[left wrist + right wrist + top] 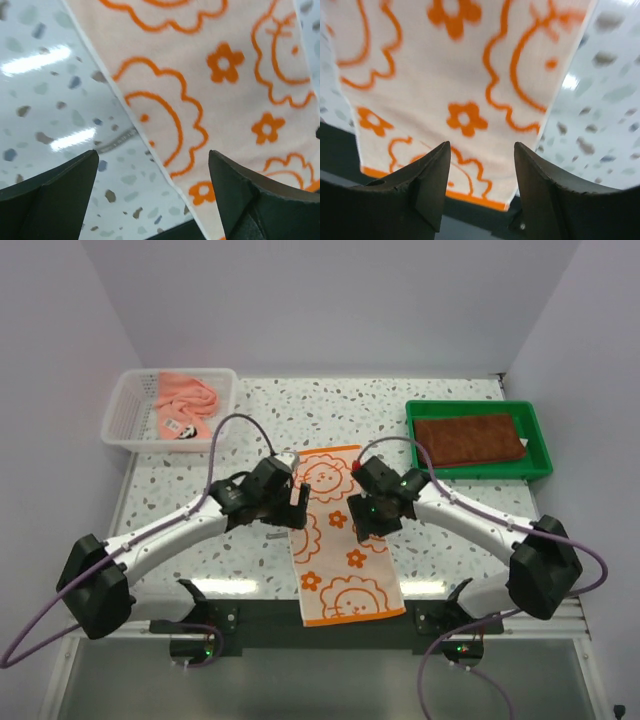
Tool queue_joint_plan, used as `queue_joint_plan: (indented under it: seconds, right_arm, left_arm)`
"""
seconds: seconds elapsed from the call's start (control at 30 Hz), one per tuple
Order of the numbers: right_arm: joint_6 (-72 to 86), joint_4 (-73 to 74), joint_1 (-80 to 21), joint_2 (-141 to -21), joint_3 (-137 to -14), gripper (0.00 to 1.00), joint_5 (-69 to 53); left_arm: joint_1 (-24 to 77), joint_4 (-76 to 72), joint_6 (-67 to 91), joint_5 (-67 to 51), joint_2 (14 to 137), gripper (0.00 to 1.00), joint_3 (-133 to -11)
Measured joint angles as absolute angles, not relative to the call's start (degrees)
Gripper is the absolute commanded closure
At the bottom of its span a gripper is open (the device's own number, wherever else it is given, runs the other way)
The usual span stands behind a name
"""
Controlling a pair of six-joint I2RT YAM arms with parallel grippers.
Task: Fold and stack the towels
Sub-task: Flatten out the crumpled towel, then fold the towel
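Note:
My right gripper should fold the towel's far end over the towel's near end, so it needs to grab the flower-pattern towel's far corner [359, 449] on its side next.
An orange-and-white flower-pattern towel [335, 540] lies spread flat as one long strip down the middle of the table, and its near end reaches over the front edge. My left gripper [296, 502] hovers over the towel's left edge [165, 165], jaws wide open and empty [153, 156]. Over the towel's right side my right gripper [362, 523] is open too, with nothing between its fingers [481, 146] and the towel [445, 75] beneath. A dark brown towel [468, 438] lies folded in the green tray. A salmon pink towel [186, 404] sits crumpled in the white basket.
The white mesh basket [125, 415] stands at the back left, the green tray [540, 450] at the back right. A small grey tag sticks out over the speckled tabletop from the towel's left edge [117, 139]. Walls close in the back and both sides.

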State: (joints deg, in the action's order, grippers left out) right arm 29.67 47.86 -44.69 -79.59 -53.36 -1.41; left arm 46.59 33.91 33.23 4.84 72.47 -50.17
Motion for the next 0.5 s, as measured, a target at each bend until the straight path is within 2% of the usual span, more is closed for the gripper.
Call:
queue_joint_plan:
  seconds: [0.1, 0.23, 0.37, 0.5]
  right_arm:
    - [22.2, 47.0, -41.2, -83.2, -64.2, 0.44, 1.0]
    - [11.7, 45.2, -33.1, -90.5, -74.1, 0.46, 1.8]
    - [2.3, 42.7, -28.6, -98.5, -81.4, 0.51, 2.0]
    - [-4.2, 40.8, -26.3, -105.3, -87.7, 0.56, 0.4]
  left_arm:
    - [39.0, 33.5, 29.1, 6.5, 74.2, 0.01, -53.6]
    - [32.4, 32.6, 22.5, 6.9, 82.4, 0.05, -61.1]
    - [27.7, 31.1, 16.2, 7.0, 92.2, 0.12, -69.7]
    - [23.9, 30.5, 10.9, 6.2, 100.9, 0.24, -77.5]
